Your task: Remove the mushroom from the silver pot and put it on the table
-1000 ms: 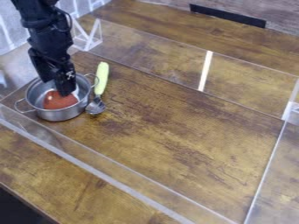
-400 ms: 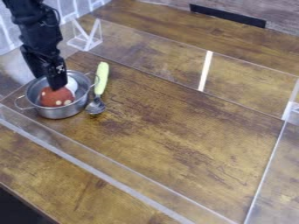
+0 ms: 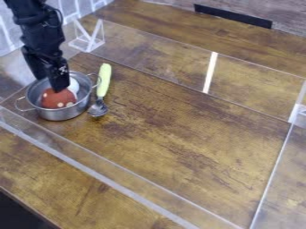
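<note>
My gripper is to grab the mushroom [image 3: 57, 101] by its white stem next, to lift it out of the silver pot.
The silver pot [image 3: 72, 114] stands at the left of the table [image 3: 180, 125]. Inside it lies the mushroom [image 3: 57, 101], its red-brown cap facing up. My black gripper [image 3: 50, 79] points straight down over the pot's far-left part, with its fingertips at the far edge of the cap. The jaws are open, and nothing is held between them. The arm hides the pot's far rim.
A spoon [image 3: 103, 80] with a yellow-green handle lies just right of the pot, with its bowl towards the front. Clear acrylic strips [image 3: 143, 192] edge the tabletop. A white wire stand [image 3: 84, 36] sits at the back left.
The gripper has edged slightly towards the far left over the pot, so more of the cap shows. Its jaws stay open. The mushroom has rolled slightly in the pot.
</note>
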Motion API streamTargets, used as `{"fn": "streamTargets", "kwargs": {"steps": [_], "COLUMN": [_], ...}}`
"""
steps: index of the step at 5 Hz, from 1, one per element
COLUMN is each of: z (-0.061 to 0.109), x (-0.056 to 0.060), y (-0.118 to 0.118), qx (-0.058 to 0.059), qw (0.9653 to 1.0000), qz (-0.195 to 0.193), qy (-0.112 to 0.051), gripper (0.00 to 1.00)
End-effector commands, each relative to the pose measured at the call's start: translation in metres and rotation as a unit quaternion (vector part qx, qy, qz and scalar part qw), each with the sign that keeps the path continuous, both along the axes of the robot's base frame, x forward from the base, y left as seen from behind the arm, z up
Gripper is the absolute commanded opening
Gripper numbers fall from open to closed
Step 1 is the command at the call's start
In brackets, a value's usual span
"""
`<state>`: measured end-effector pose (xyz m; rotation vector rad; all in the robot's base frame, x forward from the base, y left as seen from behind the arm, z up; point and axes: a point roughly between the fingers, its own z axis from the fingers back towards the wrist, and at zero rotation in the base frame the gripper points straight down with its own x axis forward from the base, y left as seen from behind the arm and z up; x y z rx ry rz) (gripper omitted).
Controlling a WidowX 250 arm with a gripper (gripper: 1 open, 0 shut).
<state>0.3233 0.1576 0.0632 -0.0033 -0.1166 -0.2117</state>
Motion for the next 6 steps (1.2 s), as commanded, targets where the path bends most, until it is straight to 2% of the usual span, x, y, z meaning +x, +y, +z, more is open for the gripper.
{"fn": "streamTargets", "kwargs": {"steps": [1, 2, 3, 4, 5, 6], "z": [0.016, 0.008, 0.010, 0.029, 0.038, 0.047], "x": [0.012, 0.014, 0.016, 0.020, 0.025, 0.036], "y": [-0.003, 0.006, 0.008, 0.001, -0.012, -0.036], "qx": [0.012, 0.007, 0.005, 0.007, 0.009, 0.011], "qw": [0.9997, 0.9996, 0.9994, 0.9990, 0.9994, 0.9993], "qz": [-0.012, -0.023, -0.034, -0.043, -0.031, -0.034], "qy": [-0.020, -0.015, -0.012, -0.002, 0.008, 0.014], "gripper": [1.00, 0.00, 0.00, 0.00, 0.00, 0.00]}}
